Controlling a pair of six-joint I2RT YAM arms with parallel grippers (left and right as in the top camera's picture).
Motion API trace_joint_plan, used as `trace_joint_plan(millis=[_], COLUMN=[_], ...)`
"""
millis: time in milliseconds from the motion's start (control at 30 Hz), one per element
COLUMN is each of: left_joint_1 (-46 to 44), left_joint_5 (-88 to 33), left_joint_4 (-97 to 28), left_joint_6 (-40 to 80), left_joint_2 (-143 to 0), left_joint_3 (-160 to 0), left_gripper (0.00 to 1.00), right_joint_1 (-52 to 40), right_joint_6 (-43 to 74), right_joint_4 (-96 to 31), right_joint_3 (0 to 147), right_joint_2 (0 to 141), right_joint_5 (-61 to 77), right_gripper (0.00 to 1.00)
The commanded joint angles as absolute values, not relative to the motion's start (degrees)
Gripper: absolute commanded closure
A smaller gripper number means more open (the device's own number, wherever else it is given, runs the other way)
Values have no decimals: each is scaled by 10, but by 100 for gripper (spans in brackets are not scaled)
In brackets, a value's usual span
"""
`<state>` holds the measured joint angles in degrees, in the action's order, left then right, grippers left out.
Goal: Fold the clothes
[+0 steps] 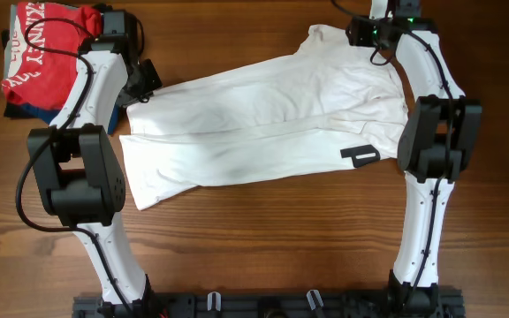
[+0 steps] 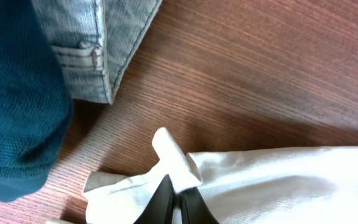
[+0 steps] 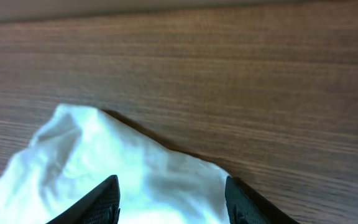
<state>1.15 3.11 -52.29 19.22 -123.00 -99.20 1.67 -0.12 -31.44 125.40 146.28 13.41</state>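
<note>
The T-shirt's far edge needs to be folded over evenly, so my right gripper should next grab the white T-shirt point(image 1: 254, 124) by its far corner, opposite my left gripper's corner.
The white T-shirt point(image 1: 254, 124) lies folded lengthwise across the middle of the table, a bit of black print at its right near edge. No lettering shows on the shirt. My left gripper point(image 1: 141, 91) is at the shirt's far left corner, shut on a pinch of its white fabric point(image 2: 176, 165), fingertips together point(image 2: 176, 196). My right gripper point(image 1: 360, 31) is at the shirt's far right corner, partly open, with its two fingers point(image 3: 173, 193) apart over the white fabric point(image 3: 104, 168).
A pile of folded garments stands at the far left corner: a red T-shirt with white lettering point(image 1: 47, 49) on top, and blue knit point(image 2: 14, 99) and pale denim point(image 2: 98, 37) close to my left gripper. Bare wood lies along the near side point(image 1: 263, 238).
</note>
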Motion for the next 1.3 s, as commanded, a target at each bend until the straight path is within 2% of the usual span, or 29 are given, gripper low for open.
trace_joint_plan(millis=[0,333,1133,1200,1267], left_joint_1=[13,13,13,13,13], left_joint_5=[28,28,28,28,28], left_joint_4=[-524,-524,-524,-524,-524], left_joint_6=[200,200,199,200,199], left_joint_2=[-1221,-1221,-1221,-1221,-1221], left_joint_3=[-990,-990,-990,-990,-990], left_gripper=[96,96,96,96,96], right_joint_1=[14,14,14,14,14], right_joint_6=[0,1,2,2,2], right_joint_4=[-315,-302,-266,-268,-272], right_joint_3=[1260,1260,1260,1260,1260], right_joint_2=[1495,1496,1524,1529,1530], right_joint_5=[126,105,100,100,100], right_gripper=[46,46,55,57,65])
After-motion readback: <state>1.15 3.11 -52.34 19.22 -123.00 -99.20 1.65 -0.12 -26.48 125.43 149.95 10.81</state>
